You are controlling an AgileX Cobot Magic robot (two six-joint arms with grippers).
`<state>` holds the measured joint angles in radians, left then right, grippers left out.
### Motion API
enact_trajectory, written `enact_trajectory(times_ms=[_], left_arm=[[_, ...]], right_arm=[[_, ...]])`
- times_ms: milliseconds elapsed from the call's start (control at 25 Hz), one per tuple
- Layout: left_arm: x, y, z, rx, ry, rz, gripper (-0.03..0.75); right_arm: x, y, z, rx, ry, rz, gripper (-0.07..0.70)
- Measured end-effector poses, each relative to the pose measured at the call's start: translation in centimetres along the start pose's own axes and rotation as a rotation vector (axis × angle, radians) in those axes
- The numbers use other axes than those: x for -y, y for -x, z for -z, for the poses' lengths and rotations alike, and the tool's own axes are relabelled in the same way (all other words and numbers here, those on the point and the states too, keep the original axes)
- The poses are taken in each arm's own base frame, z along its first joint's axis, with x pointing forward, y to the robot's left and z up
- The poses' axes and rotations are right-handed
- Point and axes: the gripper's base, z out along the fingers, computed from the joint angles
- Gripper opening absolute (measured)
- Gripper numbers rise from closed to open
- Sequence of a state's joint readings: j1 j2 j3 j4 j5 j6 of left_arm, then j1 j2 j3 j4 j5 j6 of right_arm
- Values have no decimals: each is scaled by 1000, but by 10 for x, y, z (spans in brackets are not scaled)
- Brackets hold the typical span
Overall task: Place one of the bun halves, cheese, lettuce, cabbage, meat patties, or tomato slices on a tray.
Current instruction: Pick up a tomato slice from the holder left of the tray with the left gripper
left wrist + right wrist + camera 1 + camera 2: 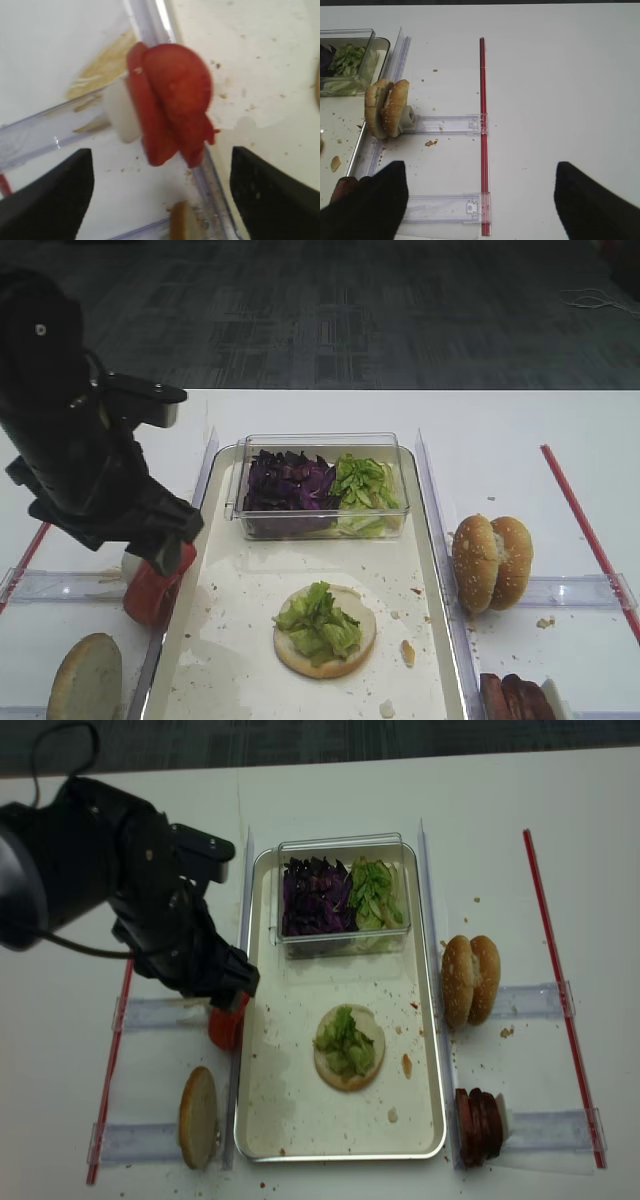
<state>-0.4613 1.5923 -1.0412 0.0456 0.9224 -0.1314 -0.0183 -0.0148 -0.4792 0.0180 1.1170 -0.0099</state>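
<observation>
The tomato slices stand face to face against the white holder, so my left gripper needs to pick up the outer tomato slice by its exposed upper edge next.
Red tomato slices (170, 110) stand on edge against a white holder, just outside the left rim of the tray (240, 660). My left gripper (161, 187) hangs over them, open, one dark finger on each side and nothing held. On the tray lies a bun half (355, 638) topped with lettuce (318, 620). More lettuce (365, 485) and purple cabbage (290, 482) fill a clear tub. Two bun halves (491, 562) stand right of the tray, with meat patties (480, 1125) in front of them. Another bun half (85, 680) stands front left. My right gripper (480, 195) is open over the table. Cheese is out of view.
Clear plastic rails (445, 124) lie across the table on both sides of the tray, ending at thin red strips (482, 100). The clear tub (320, 440) takes up the far end of the tray. Crumbs (408, 652) speckle the tray near the bun.
</observation>
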Motion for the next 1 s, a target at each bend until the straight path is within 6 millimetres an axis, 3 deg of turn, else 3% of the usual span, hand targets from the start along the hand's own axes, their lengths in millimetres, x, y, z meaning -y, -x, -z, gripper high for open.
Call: enact_trajectory(times_ms=[200,520,1000], left_arm=[[31,0,1,46,-29,-61,550],[32,2,-1,61,-32,-50,507],[35,5,-43,-62,-5,-58,406]], right_arm=[[0,0,0,0,0,0,626],[0,0,0,0,0,0,626],[0,0,0,0,0,0,626]])
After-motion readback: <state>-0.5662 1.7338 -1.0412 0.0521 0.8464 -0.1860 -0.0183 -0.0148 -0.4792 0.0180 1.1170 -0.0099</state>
